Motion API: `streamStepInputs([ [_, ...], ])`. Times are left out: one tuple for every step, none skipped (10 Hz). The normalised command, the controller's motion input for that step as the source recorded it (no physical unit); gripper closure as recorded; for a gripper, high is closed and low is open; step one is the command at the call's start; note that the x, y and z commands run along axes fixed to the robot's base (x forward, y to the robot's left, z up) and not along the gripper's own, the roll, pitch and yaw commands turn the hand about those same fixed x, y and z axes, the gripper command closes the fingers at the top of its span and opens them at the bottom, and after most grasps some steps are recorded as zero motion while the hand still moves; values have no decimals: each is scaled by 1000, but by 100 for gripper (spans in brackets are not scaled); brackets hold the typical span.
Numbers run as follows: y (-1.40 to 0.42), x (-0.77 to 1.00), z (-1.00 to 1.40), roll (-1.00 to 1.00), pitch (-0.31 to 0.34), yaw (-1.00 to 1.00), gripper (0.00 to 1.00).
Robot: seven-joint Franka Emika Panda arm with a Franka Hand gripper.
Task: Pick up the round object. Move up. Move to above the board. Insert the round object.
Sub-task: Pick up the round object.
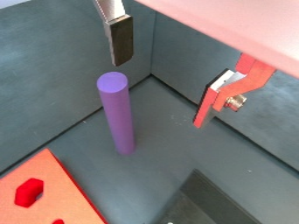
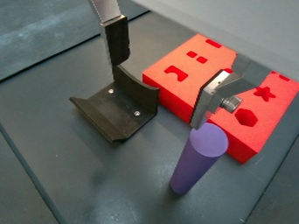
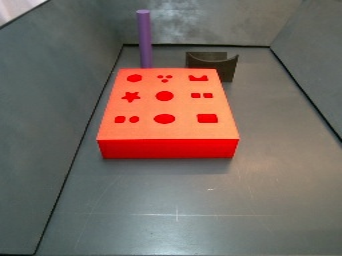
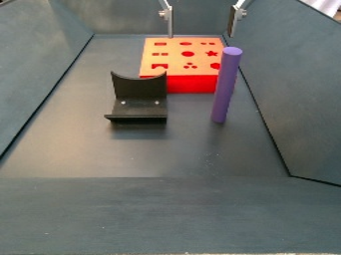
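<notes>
The gripper grabs its top end [image 3: 143, 14] [image 1: 112, 82] next, to insert the purple peg into the board.
The round object, a tall slim purple peg [image 4: 226, 85], stands upright on the dark floor beside the near right corner of the board. It shows in both wrist views [image 1: 115, 114] [image 2: 197, 159] and in a side view [image 3: 143, 38]. The board [image 4: 184, 58] is a flat bright red block with shaped holes [image 3: 167, 112] [image 2: 184, 74] [image 1: 41, 184]. My gripper [image 4: 202, 8] is open and empty, high above the floor. Its fingers [image 1: 121, 42] [image 2: 219, 93] stand wide apart, and the peg is below them, untouched [image 1: 163, 87] [image 2: 162, 92].
The fixture [image 4: 138, 98], a dark grey curved bracket on a base plate, stands left of the peg, close to the board [image 2: 117, 109] [image 3: 213, 65]. Grey walls [image 4: 40, 90] enclose the floor on both sides and at the back.
</notes>
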Motion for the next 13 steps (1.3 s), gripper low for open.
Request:
streamStepInputs([
  [-71, -960, -174, 4, -150, -29, 0],
  [-14, -971, -226, 0, -147, 0, 0],
  [0, -957, -200, 0, -140, 0, 0],
  [0, -769, -523, 0, -73, 0, 0],
  [0, -666, -671, 0, -47, 0, 0],
  [0, -14, -906, 0, 0, 0, 0],
  [0, 83, -640, -136, -113, 0, 0],
  [46, 0, 0, -50, -10, 0, 0],
  [0, 0, 0, 0, 0, 0, 0],
  [0, 0, 0, 0, 0, 0, 100],
  [0, 0, 0, 0, 0, 0, 100],
  [0, 0, 0, 0, 0, 0, 100],
  [0, 0, 0, 0, 0, 0, 100],
])
